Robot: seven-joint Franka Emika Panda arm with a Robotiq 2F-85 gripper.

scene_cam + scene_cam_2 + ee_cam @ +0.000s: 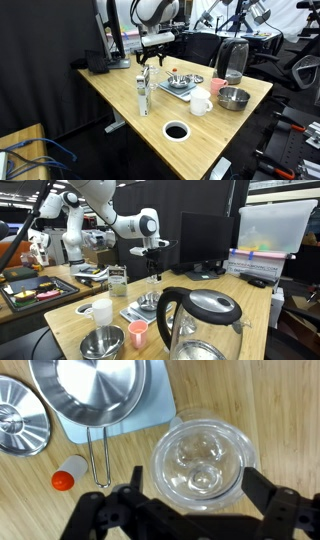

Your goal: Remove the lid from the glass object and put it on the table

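I should next grab the round glass lid with my gripper from above by its small central knob, so the lid's rim stays free to rest on the tabletop.
A clear glass jar stands upright on the light wood table. In the wrist view I look straight down on its round glass lid, which has a small knob and sits on the jar. My gripper is open, with one finger on each side of the lid and not touching it. In both exterior views the gripper hangs directly above the jar.
A kitchen scale with a pale blue top holds a steel pan, with a metal lid and a small orange-capped bottle nearby. A white cup, metal bowl, kettle and black cable hole are also on the table.
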